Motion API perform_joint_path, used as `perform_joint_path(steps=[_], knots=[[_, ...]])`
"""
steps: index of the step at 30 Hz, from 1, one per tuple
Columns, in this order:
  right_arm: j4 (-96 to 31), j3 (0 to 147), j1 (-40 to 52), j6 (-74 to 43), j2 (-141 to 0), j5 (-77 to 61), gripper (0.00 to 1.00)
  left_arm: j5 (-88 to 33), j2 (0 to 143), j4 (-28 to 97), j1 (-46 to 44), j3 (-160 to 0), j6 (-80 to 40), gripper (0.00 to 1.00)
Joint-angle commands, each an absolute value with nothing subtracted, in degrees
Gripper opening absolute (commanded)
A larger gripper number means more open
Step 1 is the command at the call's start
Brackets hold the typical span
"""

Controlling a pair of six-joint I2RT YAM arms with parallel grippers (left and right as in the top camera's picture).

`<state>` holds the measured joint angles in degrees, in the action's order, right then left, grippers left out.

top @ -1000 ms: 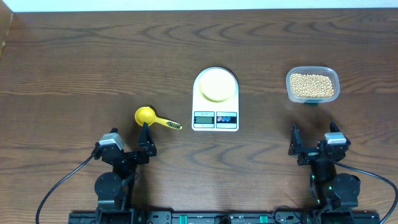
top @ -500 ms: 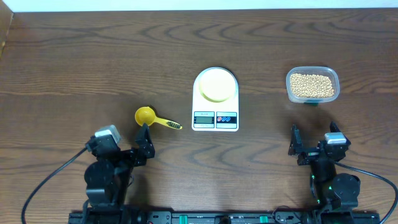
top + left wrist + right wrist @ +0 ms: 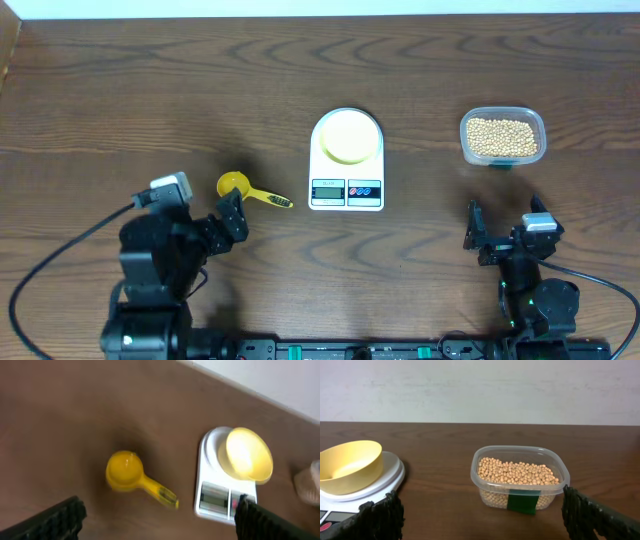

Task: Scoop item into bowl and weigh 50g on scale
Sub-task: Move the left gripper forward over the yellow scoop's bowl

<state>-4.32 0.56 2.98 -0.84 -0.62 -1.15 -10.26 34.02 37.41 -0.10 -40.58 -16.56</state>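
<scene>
I should grab the yellow scoop by its cup rim (image 3: pixel 232 184) (image 3: pixel 124 470) with my left gripper next. Then the scoop's handle is free to hand over to my right gripper.
The tan beans (image 3: pixel 502 137) fill a clear tub at the right; they also show in the right wrist view (image 3: pixel 517 472). The pale yellow bowl (image 3: pixel 348 135) sits empty on the white scale (image 3: pixel 346 190); bowl (image 3: pixel 248 455) and scale (image 3: pixel 215 497) show in the left wrist view too. A yellow scoop (image 3: pixel 236 185) lies left of the scale, handle toward it. My left gripper (image 3: pixel 230 216) is open and empty just short of the scoop (image 3: pixel 123 469). My right gripper (image 3: pixel 505 232) is open and empty, near the table's front edge, well short of the tub.
The clear tub (image 3: pixel 520 495) has a green label on its near wall. In the right wrist view the bowl (image 3: pixel 350 465) and scale (image 3: pixel 380 480) lie to the left. Bare wooden table surrounds everything; cables trail from both arm bases at the front.
My left arm has lifted, with only a small level shift, bringing its gripper higher above the table. The right arm and all objects have not moved.
</scene>
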Motion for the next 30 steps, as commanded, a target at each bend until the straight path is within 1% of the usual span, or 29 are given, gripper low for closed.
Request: perform_joint_path(steps=[1,7,13,17,23,25,27,30], knots=[[-4.4,0.3,3.4,-1.2,-0.4,-0.8,0.99,-11.1,38.7,42.8,0.1,-48.6,-16.6,0.98],[-4.4,0.4,3.4,-1.2,-0.4,-0.8,0.99,-11.2,45.7,53.0,0.0,-61.9,-16.4,0.98],[-4.4,0.4,3.4,-1.2,-0.4,-0.8,0.99,-11.2,46.2,53.1,0.0,-63.0,-17.1,0.98],[-4.4,0.4,3.4,-1.2,-0.4,-0.8,0.99,-14.0,46.5,54.0,0.0,-63.0,-23.7,0.98],[-4.4,0.4,3.4,-1.2,-0.4,-0.8,0.99,-15.4,46.8,50.9,0.1,-63.0,-24.1,0.98],[-4.4,0.3,3.4,-1.2,-0.4,-0.8,0.99,-14.2,47.6,50.3,0.1,-63.0,-24.6,0.98],[-4.4,0.4,3.4,-1.2,-0.4,-0.8,0.99,-10.5,49.5,51.5,0.1,-63.0,-27.9,1.00],[-4.4,0.3,3.4,-1.2,-0.4,-0.8,0.99,-4.0,53.2,54.2,0.1,-63.0,-33.8,0.96]])
